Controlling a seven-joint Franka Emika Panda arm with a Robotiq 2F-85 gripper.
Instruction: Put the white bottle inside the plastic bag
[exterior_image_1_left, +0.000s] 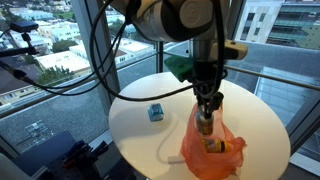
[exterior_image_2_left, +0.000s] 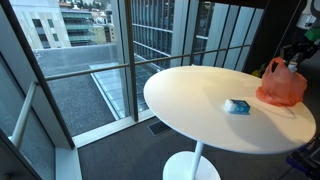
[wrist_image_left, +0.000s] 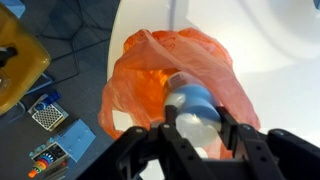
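The white bottle's lower end is already inside the orange bag's (exterior_image_1_left: 212, 150) (wrist_image_left: 142, 82) opening, with its upper end between the robot's fingers, so the robot will lower the bottle before its gripper releases it.
An orange plastic bag (exterior_image_1_left: 212, 150) lies on the round white table (exterior_image_1_left: 140, 135); it also shows in an exterior view (exterior_image_2_left: 281, 86) and the wrist view (wrist_image_left: 140, 75). My gripper (exterior_image_1_left: 205, 112) hangs straight over the bag's mouth and is shut on the white bottle (wrist_image_left: 190, 112), which has a white cap. In the wrist view my gripper (wrist_image_left: 192, 125) clamps the bottle from both sides, and the bottle's bottom end sits inside the bag's opening. In an exterior view the bottle (exterior_image_1_left: 205, 122) pokes into the bag's top. A yellow item (exterior_image_1_left: 218, 146) lies inside the bag.
A small blue box (exterior_image_1_left: 155, 113) lies on the table to one side of the bag, also seen in an exterior view (exterior_image_2_left: 236, 106). A shadow falls across the table. Glass walls surround the table. A yellow device (wrist_image_left: 18, 60) and electronics lie on the floor.
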